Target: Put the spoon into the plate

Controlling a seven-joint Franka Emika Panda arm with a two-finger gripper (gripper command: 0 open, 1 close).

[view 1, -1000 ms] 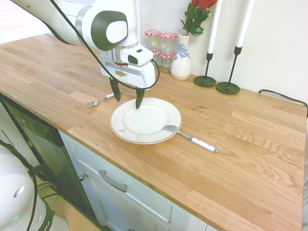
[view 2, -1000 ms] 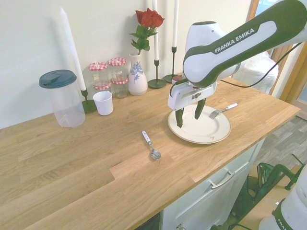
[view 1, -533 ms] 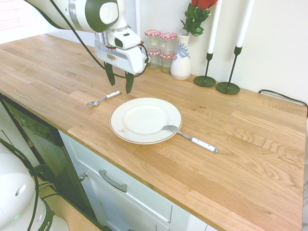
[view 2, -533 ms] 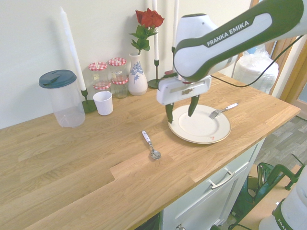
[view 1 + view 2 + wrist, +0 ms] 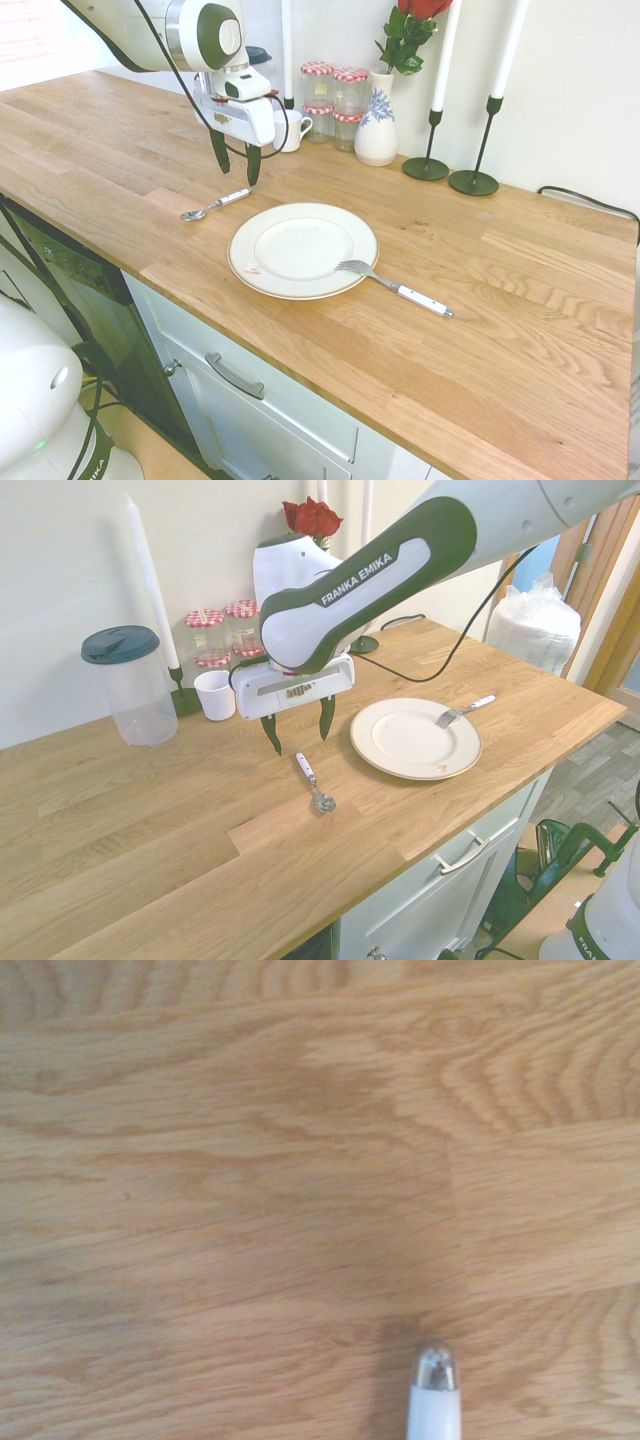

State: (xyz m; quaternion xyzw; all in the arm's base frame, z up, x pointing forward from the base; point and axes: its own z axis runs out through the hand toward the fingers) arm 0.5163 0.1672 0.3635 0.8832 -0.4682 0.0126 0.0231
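I will grab the spoon with my gripper next by its straight white handle [image 5: 234, 197], where two long sides face each other, because the spoon's bowl [image 5: 193, 215] is round and sloping.
The spoon [image 5: 213, 207] lies flat on the wooden counter, left of the plate in the first exterior view, its bowl toward the front edge. The handle end of the spoon [image 5: 435, 1400] shows in the wrist view. In the second exterior view the spoon [image 5: 315, 783] lies just below my gripper. The white plate [image 5: 262, 282] with its thin gold rim sits near the counter's front edge, nothing in its middle. My gripper [image 5: 236, 172] hangs open above the counter just behind the spoon's handle, holding nothing. From the other side the gripper [image 5: 300, 740] stands well left of the plate [image 5: 372, 752].
A fork [image 5: 395, 285] with a white handle rests its tines on the plate's rim. Along the back wall stand jars [image 5: 335, 100], a vase [image 5: 377, 130] with a rose, candlesticks [image 5: 472, 180], a white cup [image 5: 215, 694] and a lidded plastic container [image 5: 130, 685].
My gripper has moved from above the plate's edge across to the spoon's side and come down slightly, staying open. Spoon, plate and fork have not moved.
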